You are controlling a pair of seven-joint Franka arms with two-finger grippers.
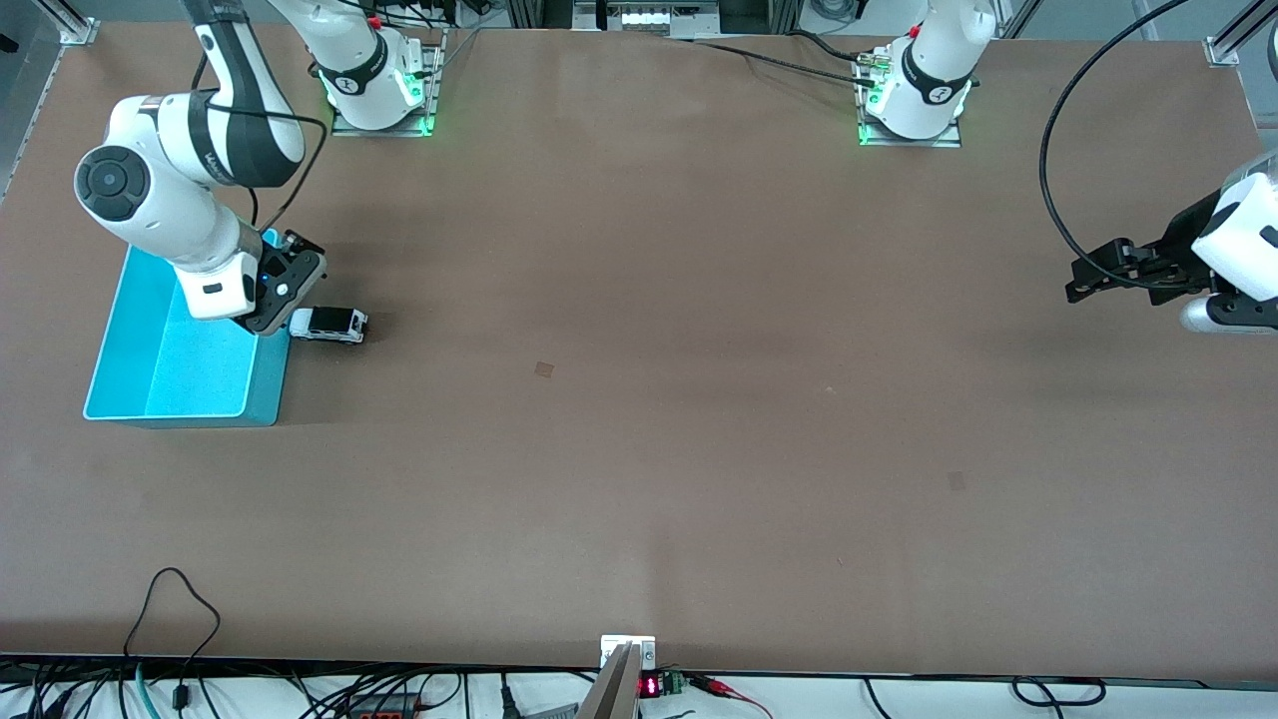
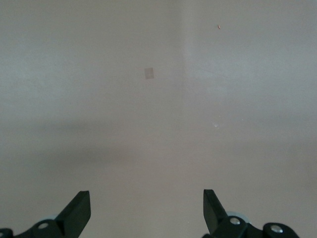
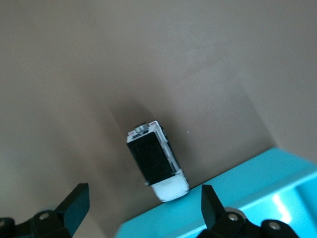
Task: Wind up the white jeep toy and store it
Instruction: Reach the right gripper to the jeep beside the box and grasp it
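My right gripper grabs the white jeep toy by its black-roofed body (image 1: 331,320) next, to store it in the teal bin (image 1: 190,374).
The white jeep toy (image 1: 329,324), white with a black roof, stands on the brown table right beside the teal bin (image 1: 190,374), on the bin's side toward the left arm's end. My right gripper (image 1: 270,316) is open and empty, just above the bin's wall next to the jeep's white nose. In the right wrist view the jeep (image 3: 157,161) lies ahead of my open right gripper (image 3: 143,206), its nose at the bin's rim (image 3: 237,203). My left gripper (image 1: 1073,282) is open and empty, waiting above the table at the left arm's end; the left wrist view shows it (image 2: 147,210) over bare table.
The teal bin holds nothing that shows. Two small darker patches mark the table, one near the middle (image 1: 544,368) and one nearer the front camera (image 1: 957,480). Cables run along the table's front edge.
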